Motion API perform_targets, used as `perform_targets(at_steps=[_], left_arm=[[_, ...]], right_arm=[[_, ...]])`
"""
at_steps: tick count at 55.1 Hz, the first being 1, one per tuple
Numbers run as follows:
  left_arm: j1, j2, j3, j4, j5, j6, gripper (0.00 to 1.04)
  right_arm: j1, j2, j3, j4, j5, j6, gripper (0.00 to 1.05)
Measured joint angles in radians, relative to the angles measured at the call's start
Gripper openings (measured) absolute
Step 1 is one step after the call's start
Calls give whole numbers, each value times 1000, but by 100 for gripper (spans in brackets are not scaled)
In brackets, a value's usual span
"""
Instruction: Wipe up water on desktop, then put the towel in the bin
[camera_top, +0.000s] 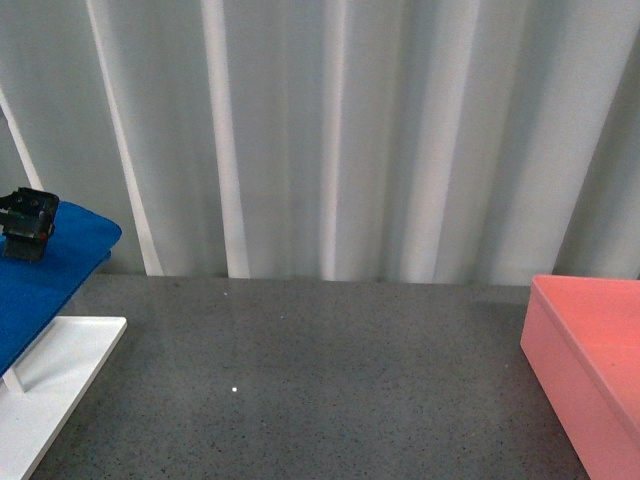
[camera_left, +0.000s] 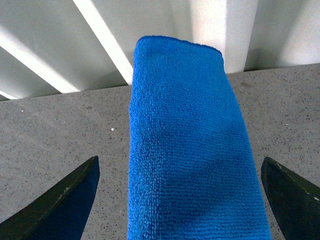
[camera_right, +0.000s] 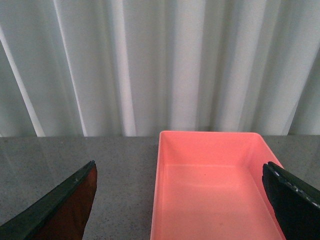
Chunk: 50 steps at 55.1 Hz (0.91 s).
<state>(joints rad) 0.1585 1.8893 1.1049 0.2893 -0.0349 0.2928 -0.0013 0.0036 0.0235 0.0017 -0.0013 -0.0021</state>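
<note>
My left gripper grabs the blue towel by its folded top (camera_top: 80, 222) next, to wipe up the water and then bin (camera_top: 580, 370) the towel.
The blue towel (camera_top: 50, 275) hangs folded over a rack at the far left of the dark grey desktop (camera_top: 320, 380). My left gripper (camera_top: 25, 225) is just above the towel. In the left wrist view the left gripper (camera_left: 180, 160) is open, one finger (camera_left: 65, 200) on each side of the towel (camera_left: 190, 150), not touching it. The pink bin (camera_top: 590, 370) stands at the right edge. In the right wrist view the right gripper (camera_right: 179, 164) is open and empty over the empty bin (camera_right: 215, 190). A tiny white speck (camera_top: 234, 389) lies on the desktop.
The rack's white flat base (camera_top: 55, 385) lies on the desktop at the front left, under the towel. A white pleated curtain (camera_top: 330, 130) closes off the back of the desktop. The right arm does not show in the front view.
</note>
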Motion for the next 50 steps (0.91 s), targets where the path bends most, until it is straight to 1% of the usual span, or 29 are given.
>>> perform_targets(at_steps=[9, 29, 36, 38, 44, 50], left_arm=[[11, 23, 1, 0, -1, -2, 98], [42, 72, 4, 20, -43, -35, 98], [40, 72, -4, -3, -31, -73, 98], [39, 72, -5, -17, -30, -82, 96], [33, 72, -14, -47, -2, -108, 76], [29, 72, -23, -48, 14, -115, 60]], right_arm=[[0, 0, 0, 0, 0, 0, 98], [0, 0, 0, 0, 0, 0, 98], [0, 0, 0, 0, 0, 0, 98], [0, 0, 0, 0, 0, 0, 98], [0, 0, 0, 0, 0, 0, 98], [0, 0, 0, 0, 0, 0, 98]])
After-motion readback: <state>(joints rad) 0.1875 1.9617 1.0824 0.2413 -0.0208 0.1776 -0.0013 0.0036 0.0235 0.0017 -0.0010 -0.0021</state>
